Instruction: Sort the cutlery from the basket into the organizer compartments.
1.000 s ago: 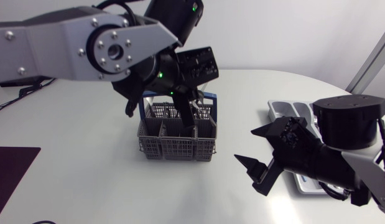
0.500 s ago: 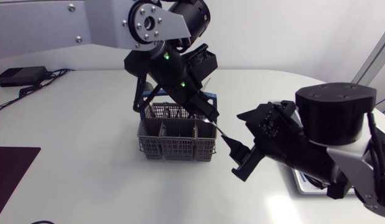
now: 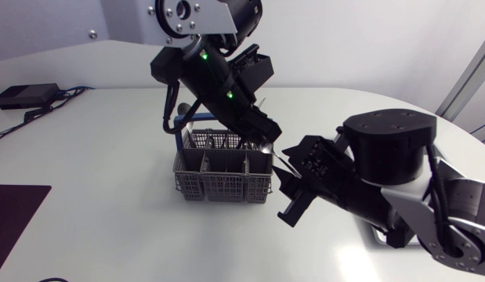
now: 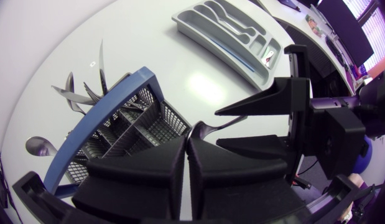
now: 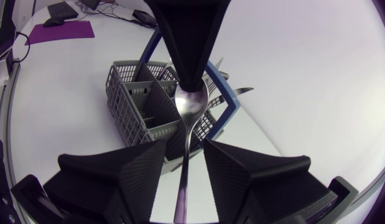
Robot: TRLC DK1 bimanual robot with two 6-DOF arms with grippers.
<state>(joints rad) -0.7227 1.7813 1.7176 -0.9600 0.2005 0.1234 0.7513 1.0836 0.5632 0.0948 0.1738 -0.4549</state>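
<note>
My right gripper grips the spoon by its bare handle (image 3: 287, 163) (image 5: 183, 177) next, since the fingers of my left gripper cover the spoon's bowl.
My left gripper (image 3: 269, 144) is shut on the bowl of a silver spoon (image 3: 282, 161), held just right of the grey mesh basket (image 3: 222, 174). In the right wrist view the spoon (image 5: 192, 102) hangs from the left gripper's fingers (image 5: 189, 43). Its handle runs down between the fingers of my right gripper (image 5: 184, 146), which stand close on both sides with a small gap, so that gripper is open. The left wrist view shows my left gripper (image 4: 187, 138), the spoon (image 4: 208, 129) and a right finger (image 4: 260, 102). The grey organizer (image 4: 229, 34) lies beyond.
The basket (image 4: 127, 124) has a blue handle (image 4: 102, 115) and still holds several pieces of cutlery (image 4: 80, 96). My right arm hides most of the organizer (image 3: 375, 229) in the head view. A dark mat (image 3: 15, 211) lies at the table's left edge.
The left arm has lifted the spoon from the basket and carried it right. My right gripper has moved left to meet it, and its fingers have narrowed around the handle.
</note>
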